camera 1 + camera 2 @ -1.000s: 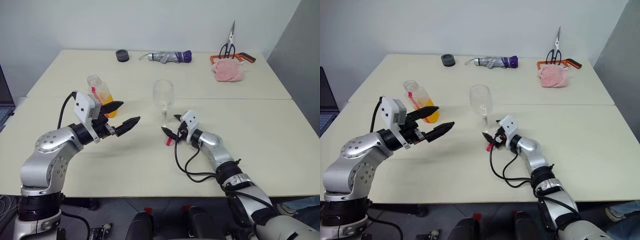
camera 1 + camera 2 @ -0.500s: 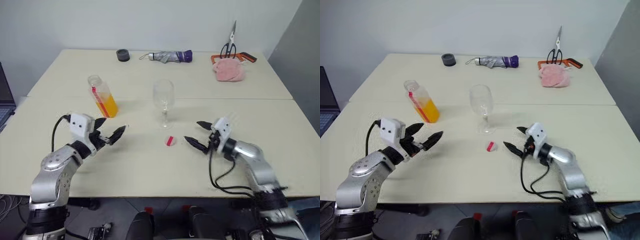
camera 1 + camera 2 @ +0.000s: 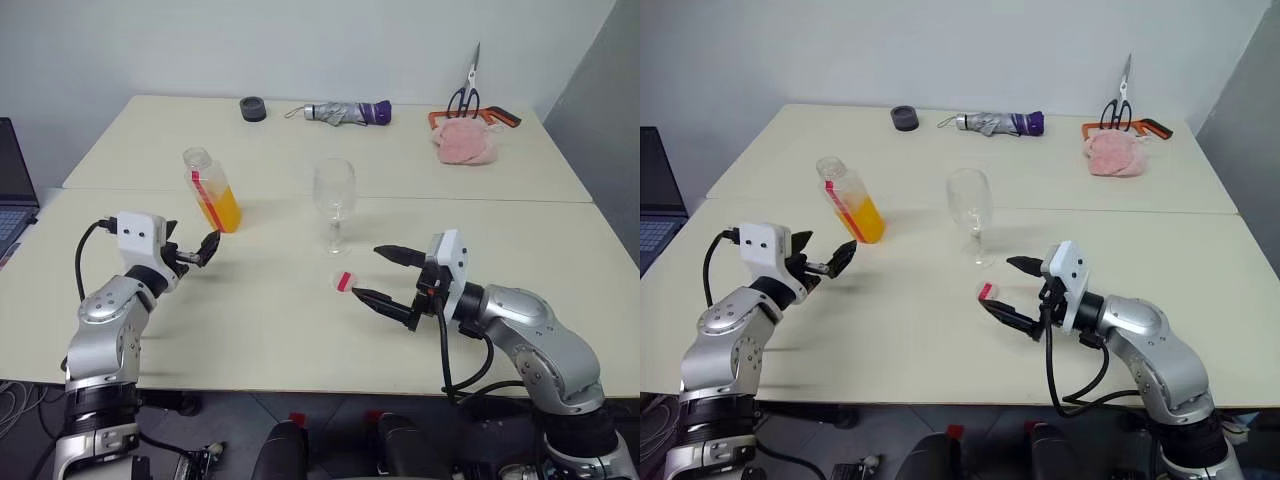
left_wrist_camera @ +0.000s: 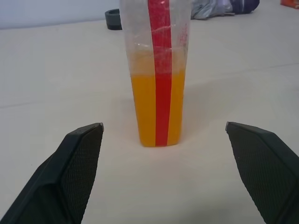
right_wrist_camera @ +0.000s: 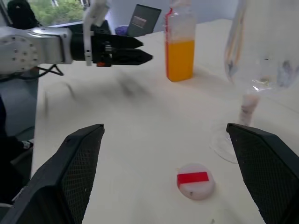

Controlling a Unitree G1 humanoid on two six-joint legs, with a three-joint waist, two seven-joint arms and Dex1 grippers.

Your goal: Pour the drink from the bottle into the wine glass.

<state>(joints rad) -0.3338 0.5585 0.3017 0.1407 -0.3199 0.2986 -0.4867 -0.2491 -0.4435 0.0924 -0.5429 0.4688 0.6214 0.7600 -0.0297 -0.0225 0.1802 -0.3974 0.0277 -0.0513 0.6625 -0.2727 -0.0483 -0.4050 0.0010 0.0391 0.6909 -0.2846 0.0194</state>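
Observation:
Next, the left gripper holds the uncapped bottle upright by the flat sides of its body (image 3: pixel 212 195), since orange drink (image 3: pixel 221 211) is inside.
The bottle (image 3: pixel 212 190) stands uncapped on the left table half, its lower part holding the orange drink (image 4: pixel 152 107). My left gripper (image 3: pixel 200 250) is open, level and just short of the bottle, and the bottle shows between its fingertips in the left wrist view. The wine glass (image 3: pixel 334 195) stands empty and upright at the table's middle. A small round cap (image 3: pixel 344 282) with a red stripe lies on the table in front of the glass. My right gripper (image 3: pixel 368 272) hovers open just right of the cap, holding nothing.
Along the far edge lie a black tape roll (image 3: pixel 253 108), a folded umbrella (image 3: pixel 345 112), a pink cloth (image 3: pixel 462 143) and scissors (image 3: pixel 462 95). A laptop (image 3: pixel 15 190) sits off the left edge. A seam (image 3: pixel 480 199) joins the two tables.
My right gripper has drawn back and up from the glass's foot, leaving the cap on the table. My left gripper has sunk and swung left, now facing the bottle.

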